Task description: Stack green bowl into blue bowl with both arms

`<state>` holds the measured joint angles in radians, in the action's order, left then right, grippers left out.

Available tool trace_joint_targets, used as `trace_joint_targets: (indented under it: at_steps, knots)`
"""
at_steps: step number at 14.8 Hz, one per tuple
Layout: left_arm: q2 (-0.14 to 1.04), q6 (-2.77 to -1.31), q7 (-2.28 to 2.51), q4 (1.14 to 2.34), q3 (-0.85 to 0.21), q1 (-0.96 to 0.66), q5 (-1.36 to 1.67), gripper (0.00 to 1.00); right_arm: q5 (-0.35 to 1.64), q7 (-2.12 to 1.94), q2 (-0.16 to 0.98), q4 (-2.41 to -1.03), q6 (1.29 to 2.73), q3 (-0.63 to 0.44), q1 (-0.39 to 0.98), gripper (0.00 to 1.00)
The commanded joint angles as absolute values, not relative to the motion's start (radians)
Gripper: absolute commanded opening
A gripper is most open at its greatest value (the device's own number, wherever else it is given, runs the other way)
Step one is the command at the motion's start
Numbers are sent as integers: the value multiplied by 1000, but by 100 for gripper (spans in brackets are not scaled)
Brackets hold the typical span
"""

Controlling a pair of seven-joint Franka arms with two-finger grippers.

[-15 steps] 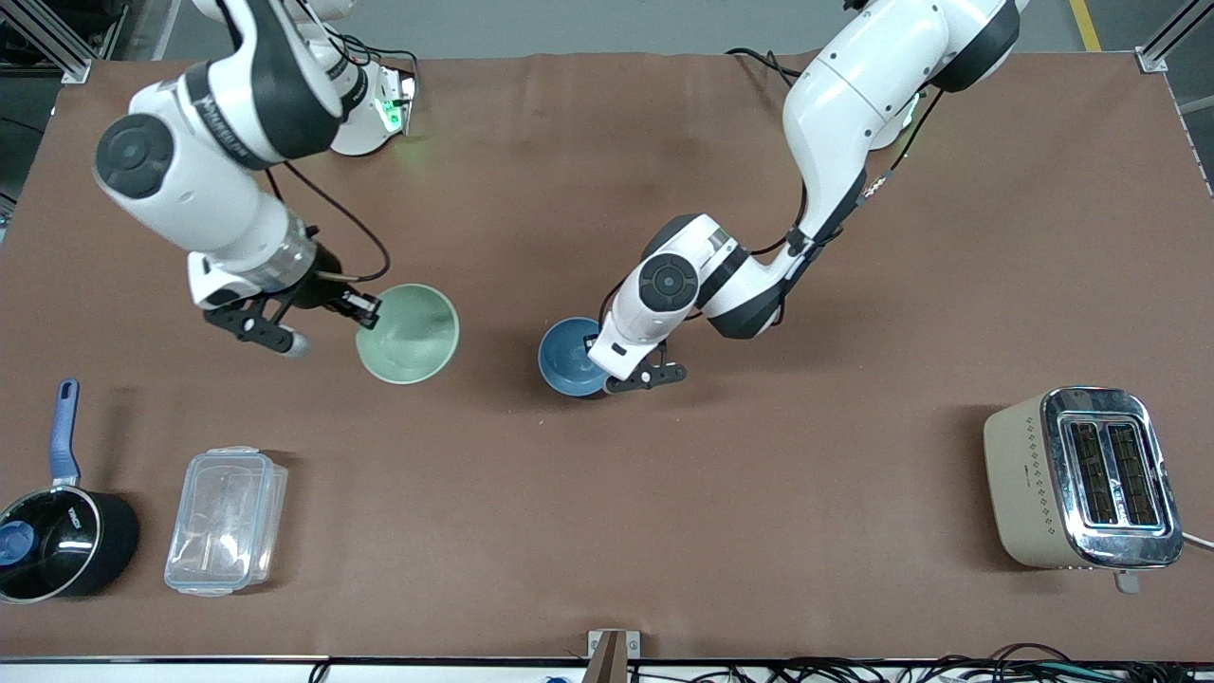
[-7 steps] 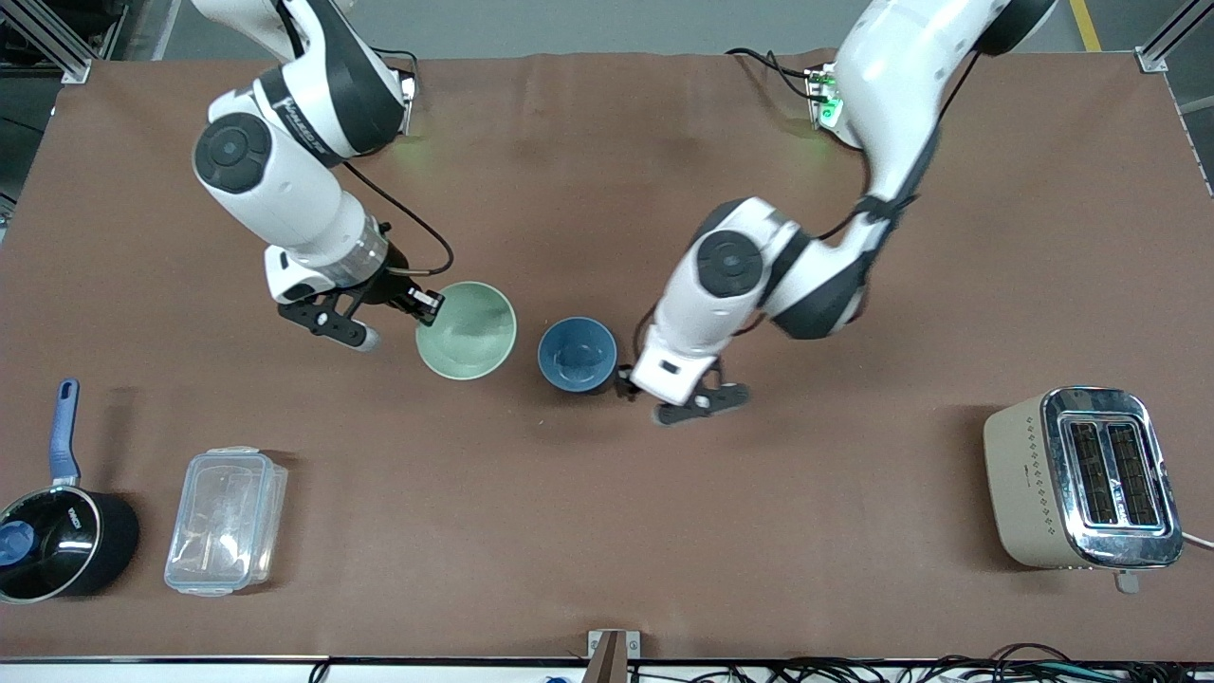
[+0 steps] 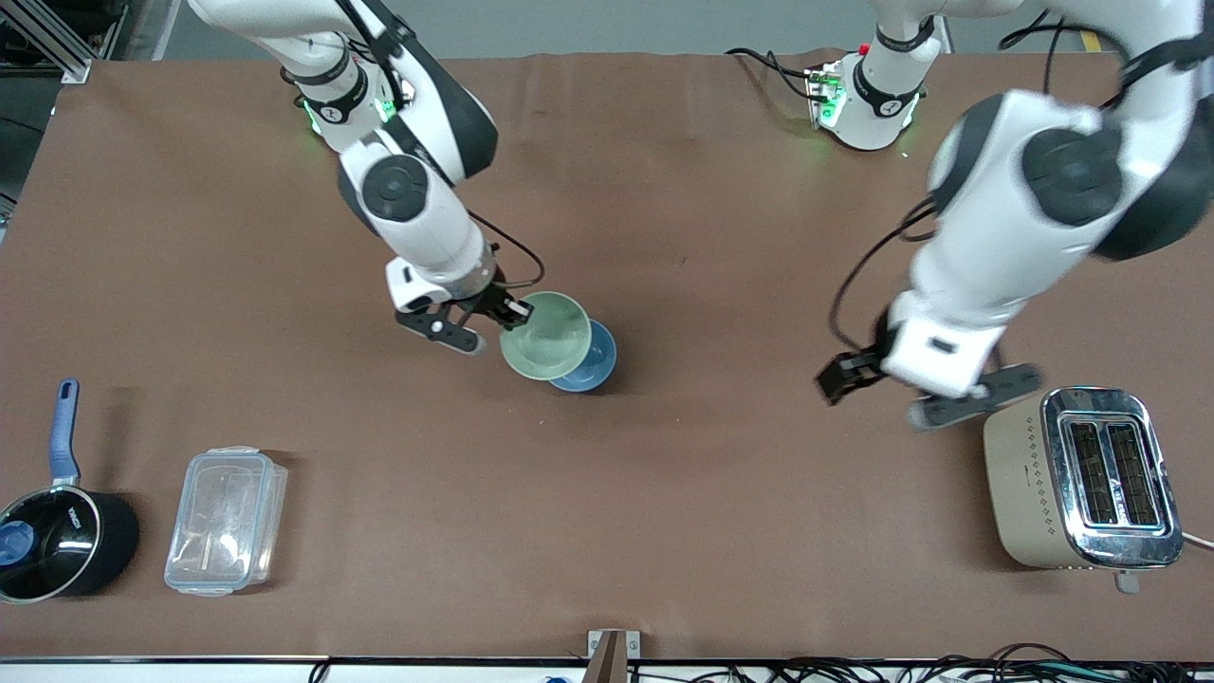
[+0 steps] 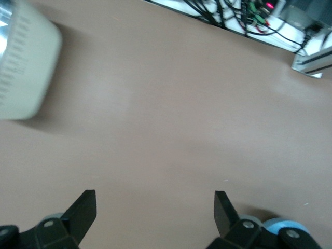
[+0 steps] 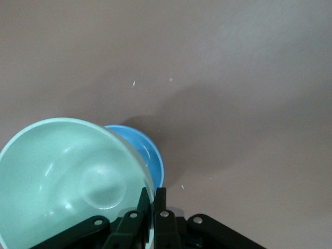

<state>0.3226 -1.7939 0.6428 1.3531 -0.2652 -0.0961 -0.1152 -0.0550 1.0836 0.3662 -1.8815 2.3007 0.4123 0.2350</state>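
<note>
I need to keep holding the green bowl (image 3: 547,336) with my right gripper, lower it about 9 cm and move it about 3 cm across, toward the blue bowl, before I let go. The green bowl still hangs tilted and short of the blue bowl's opening (image 3: 597,357) in the front view.
The green bowl (image 3: 547,336) hangs tilted from my right gripper (image 3: 508,314), which is shut on its rim. It sits over the blue bowl (image 3: 593,365), which rests on the table and is mostly covered by it. In the right wrist view the green bowl (image 5: 67,176) overlaps the blue bowl (image 5: 150,155), and the fingers (image 5: 161,199) pinch the rim. My left gripper (image 3: 877,384) is open and empty, up over bare table next to the toaster. In the left wrist view its fingertips (image 4: 224,205) stand wide apart over the mat.
A beige toaster (image 3: 1081,479) stands toward the left arm's end, near the front edge; it also shows in the left wrist view (image 4: 23,67). A black saucepan with a blue handle (image 3: 57,526) and a clear lidded box (image 3: 226,520) sit toward the right arm's end.
My right gripper has carried the green bowl sideways until it hangs over the blue bowl. My left gripper has drawn away from the blue bowl toward the toaster.
</note>
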Motion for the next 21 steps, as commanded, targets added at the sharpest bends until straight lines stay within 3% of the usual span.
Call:
trace_joint_targets:
  at_steps: [1,5,10,14,21]
  knots:
    - [220,-1709,498,1388,-284,-17,-120,100,-120,1152,431,-1871,2335,442,236,0]
    - [120,-1596,234,1416,-258,23,-110,100,-179,1213,477,-1899,2404,443,264,0]
    - [-35,-1549,66,1549,-49,-80,-22,100,-201,1224,509,-1901,2445,442,258,0]
    - [-109,-1548,90,1637,-54,-94,-21,100,-202,1224,514,-1899,2448,440,253,1]
    - [-109,-1551,106,1649,-80,-92,-15,100,-225,1224,532,-1901,2457,437,247,5]
